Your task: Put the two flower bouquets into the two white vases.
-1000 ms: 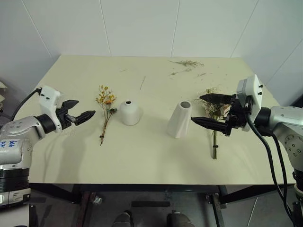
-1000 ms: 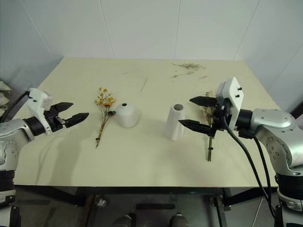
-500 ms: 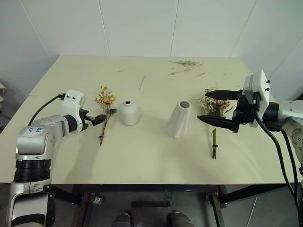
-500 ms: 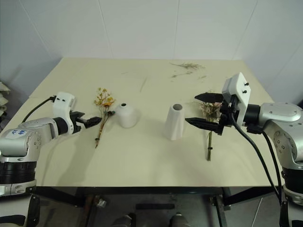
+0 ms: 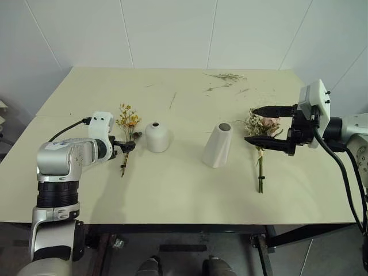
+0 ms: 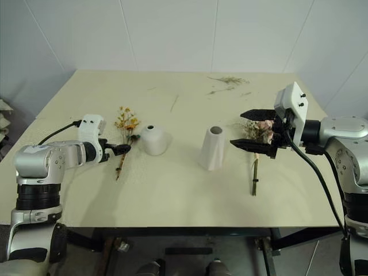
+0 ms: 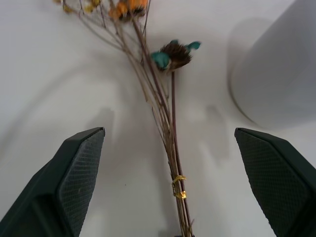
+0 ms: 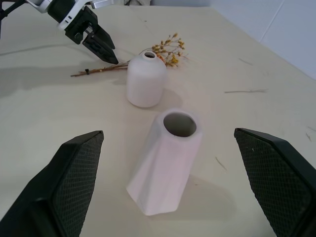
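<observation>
The small dried blossoms at the sprig's head could crush, so the robot's left gripper next needs to take the sprig by its bundled stems above the gold tie (image 5: 126, 155).
The thin sprig of yellow-orange blossoms (image 5: 127, 122) lies flat on the table, left of the short round white vase (image 5: 157, 137). My left gripper (image 5: 127, 146) is low over the sprig's stem and open; in the left wrist view the stem (image 7: 168, 143) runs between its wide-apart fingers (image 7: 81, 163). The taller tapered vase (image 5: 218, 145) stands at mid-table. Right of it lies the fuller bouquet (image 5: 260, 127) of pale flowers with a pink rose, its stem pointing toward the front edge. My right gripper (image 5: 250, 124) hovers open above the bouquet's head, facing the tall vase (image 8: 168, 168).
Loose dried twigs (image 5: 227, 76) and scraps lie at the table's back right, and a single twig (image 5: 173, 100) lies behind the round vase. The cream table (image 5: 172, 195) has bare room in front of the vases. White walls stand behind.
My left gripper has moved right and down, tilting toward the table, until it straddles the sprig's stem. My right gripper has shifted slightly right, away from the tall vase. Both stayed open.
</observation>
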